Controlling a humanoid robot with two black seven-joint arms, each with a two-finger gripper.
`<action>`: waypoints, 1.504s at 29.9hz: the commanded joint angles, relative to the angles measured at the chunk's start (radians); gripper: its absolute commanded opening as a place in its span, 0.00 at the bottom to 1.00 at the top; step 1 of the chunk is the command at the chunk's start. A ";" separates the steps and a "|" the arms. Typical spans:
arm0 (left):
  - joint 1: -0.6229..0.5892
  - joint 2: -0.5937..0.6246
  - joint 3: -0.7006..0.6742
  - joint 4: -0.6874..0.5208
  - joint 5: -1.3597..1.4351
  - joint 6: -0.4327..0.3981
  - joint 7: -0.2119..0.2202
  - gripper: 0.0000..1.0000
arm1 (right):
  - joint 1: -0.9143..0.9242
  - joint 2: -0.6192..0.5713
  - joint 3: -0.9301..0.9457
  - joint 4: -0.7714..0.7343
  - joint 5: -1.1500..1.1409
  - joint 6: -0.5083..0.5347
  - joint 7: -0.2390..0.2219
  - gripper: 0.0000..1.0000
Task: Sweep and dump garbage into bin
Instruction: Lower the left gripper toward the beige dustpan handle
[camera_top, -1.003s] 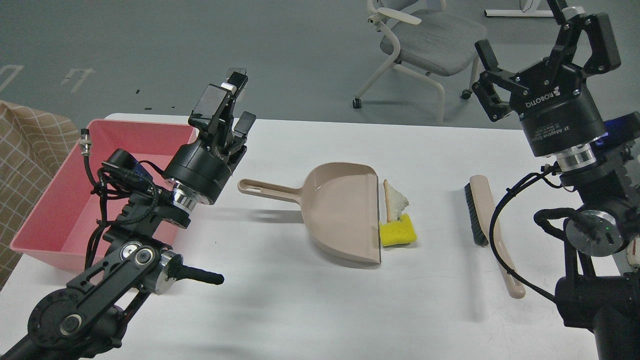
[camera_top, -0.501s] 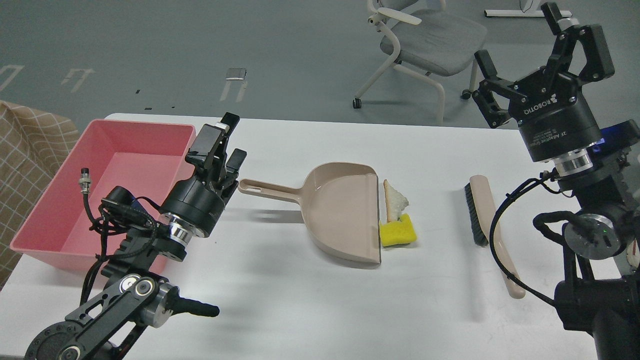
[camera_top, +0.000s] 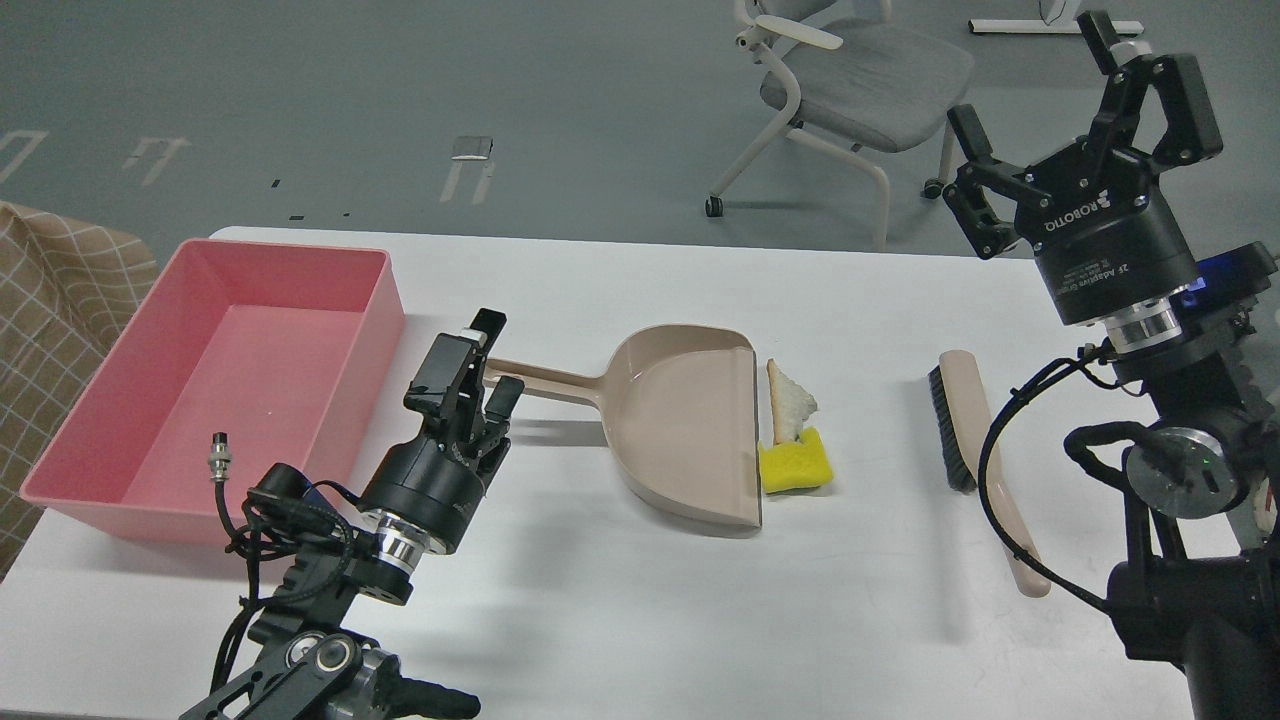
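Note:
I need to grab the beige dustpan with my left gripper next, by its narrow handle (camera_top: 557, 383), because the dustpan's broad pan (camera_top: 684, 426) is far wider than my open fingers.
The garbage lies on the white table: a triangular bread slice (camera_top: 792, 400) and a yellow sponge block (camera_top: 795, 465), both against the open mouth of a beige dustpan (camera_top: 680, 420). The pink bin (camera_top: 250, 390) stands at the left, with nothing in it. My left gripper (camera_top: 485, 365) is open, low over the table, at the end of the dustpan handle; the handle tip is hidden behind its fingers. My right gripper (camera_top: 1035, 75) is open and empty, held high above the table's far right, well above a beige hand brush (camera_top: 975, 440).
A grey office chair (camera_top: 860, 80) stands on the floor beyond the table. A checked brown cloth (camera_top: 50, 300) is left of the bin. The brush lies right of the garbage, bristles toward it. My right arm's body fills the right edge.
My left gripper has moved down and to the right, from above the bin's right wall to the dustpan handle's end. The right gripper has barely shifted. Dustpan, garbage and brush have not moved.

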 joint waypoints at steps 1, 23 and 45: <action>-0.003 -0.001 0.012 0.037 0.008 0.032 0.006 0.98 | -0.005 0.000 0.001 0.002 0.000 0.000 0.002 1.00; -0.005 -0.060 0.032 0.147 0.005 0.071 0.035 0.98 | 0.002 0.000 0.000 -0.001 0.000 0.000 0.000 1.00; -0.137 -0.083 0.035 0.330 -0.004 0.071 0.029 0.98 | 0.004 0.000 0.001 0.002 0.000 0.000 0.000 1.00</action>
